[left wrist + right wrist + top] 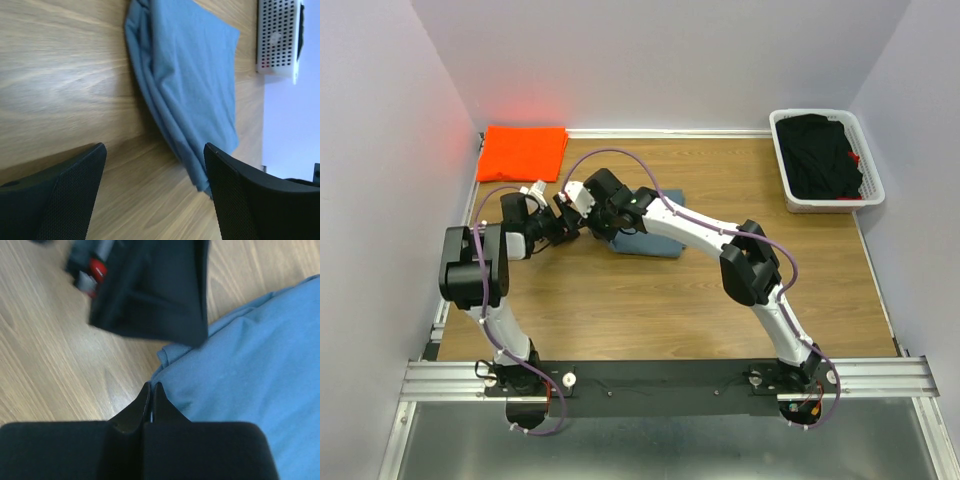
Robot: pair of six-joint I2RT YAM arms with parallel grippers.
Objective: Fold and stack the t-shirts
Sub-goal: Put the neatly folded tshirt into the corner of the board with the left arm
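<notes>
The left gripper grabs the blue t-shirt's layered edge (189, 161) next, layers together, to stack the shirt still folded on the orange t-shirt.
The slate blue-grey t-shirt (650, 243) lies folded on the wooden table, partly under my right arm. It also shows in the left wrist view (190, 75) and the right wrist view (250, 380). The bright orange t-shirt (523, 152) lies folded at the back left corner. My left gripper (566, 224) is open and empty, low over the table, with the blue shirt's layered edge by its right finger (235, 190). My right gripper (151, 387) is shut, its tips at the blue shirt's left edge, close to the left gripper (150, 290).
A white perforated basket (825, 207) holding dark clothes (825, 155) stands at the back right; it also shows in the left wrist view (277, 35). Walls close in the table on the left, back and right. Both arms meet at the table's left middle.
</notes>
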